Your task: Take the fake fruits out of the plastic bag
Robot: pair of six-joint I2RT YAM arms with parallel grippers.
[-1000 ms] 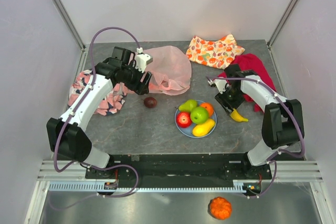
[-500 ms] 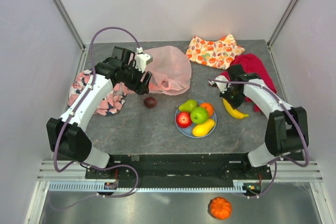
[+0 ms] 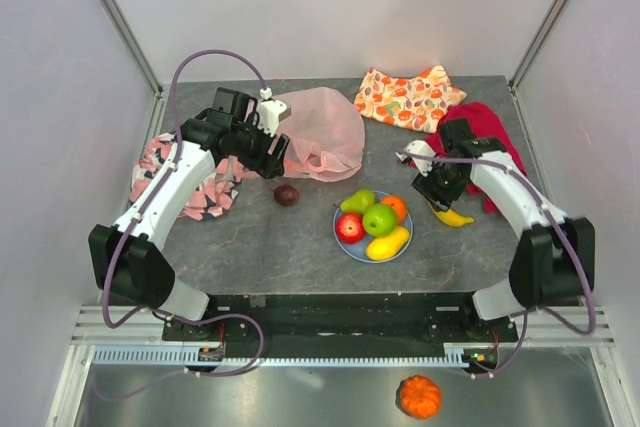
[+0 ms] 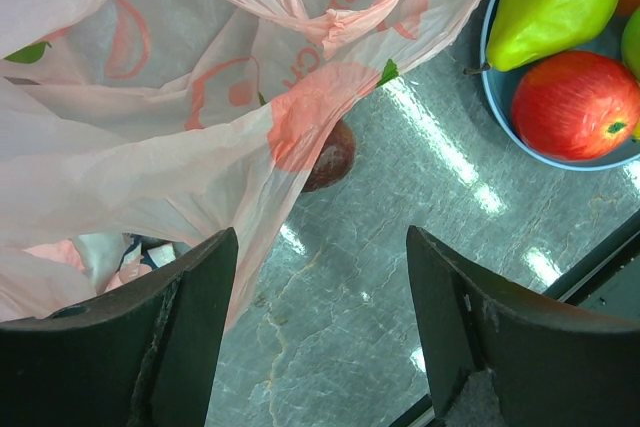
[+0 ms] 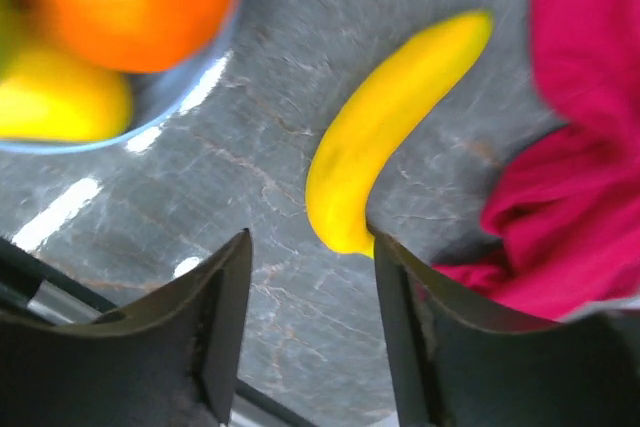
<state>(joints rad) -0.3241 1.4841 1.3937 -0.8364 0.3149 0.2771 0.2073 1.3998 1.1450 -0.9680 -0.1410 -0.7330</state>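
The banana needs to go beside the plate's crowded fruits, so my right gripper needs to grab it next across its curved near end [image 3: 450,216] [image 5: 340,202] and leave its long body free.
The pink plastic bag [image 3: 322,130] lies at the back of the table; it also fills the upper left of the left wrist view [image 4: 200,97]. My left gripper [image 3: 272,159] is open and empty over the bag's near edge [image 4: 320,337]. A dark purple fruit [image 3: 286,195] lies on the table just outside the bag [image 4: 330,157]. A banana [image 3: 450,215] lies on the table right of the blue plate [image 3: 340,237]. My right gripper [image 3: 438,195] is open just above the banana's end [image 5: 390,137], not holding it.
The plate holds a pear [image 3: 357,201], green apple [image 3: 379,218], orange [image 3: 396,207], red apple [image 3: 350,227] and a yellow fruit [image 3: 388,243]. A red cloth [image 3: 482,132], fruit-print cloth [image 3: 408,97] and pink-and-black cloth [image 3: 190,187] lie around.
My right gripper has let go of the banana, which now lies on the table, and has drawn back a little. The left arm has not moved.
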